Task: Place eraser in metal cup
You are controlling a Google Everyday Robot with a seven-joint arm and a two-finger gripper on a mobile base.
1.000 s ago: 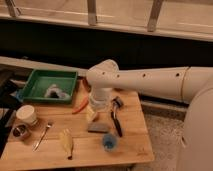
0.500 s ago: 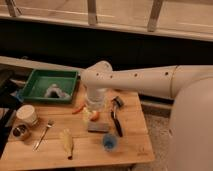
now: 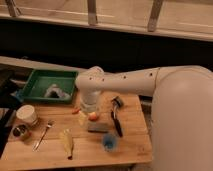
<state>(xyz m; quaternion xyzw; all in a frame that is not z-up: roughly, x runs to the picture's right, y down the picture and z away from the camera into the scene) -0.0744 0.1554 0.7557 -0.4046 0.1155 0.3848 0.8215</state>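
Next, my gripper takes the grey eraser by one short end to put it in the metal cup.
The eraser [image 3: 97,128], a small flat grey block, lies on the wooden table [image 3: 136,136] near its middle. At the table's left edge sits the metal cup [image 3: 20,132], squat and shiny, well apart from the eraser. My gripper [image 3: 89,109] hangs below the white wrist, pointing down, just behind and left of the eraser and next to a round orange fruit [image 3: 94,116]. It is open and holds nothing.
A cream-white cup [image 3: 27,114] stands just behind the metal cup. A fork [image 3: 44,134] and a yellow peel [image 3: 66,141] lie front left, a small blue cup [image 3: 109,142] in front of the eraser, a black-handled tool [image 3: 116,121] to its right. A green tray [image 3: 32,83] sits back left.
The arm's wrist has shifted a little left and lower, bringing the gripper closer to the table by the fruit and eraser. The objects have not moved.
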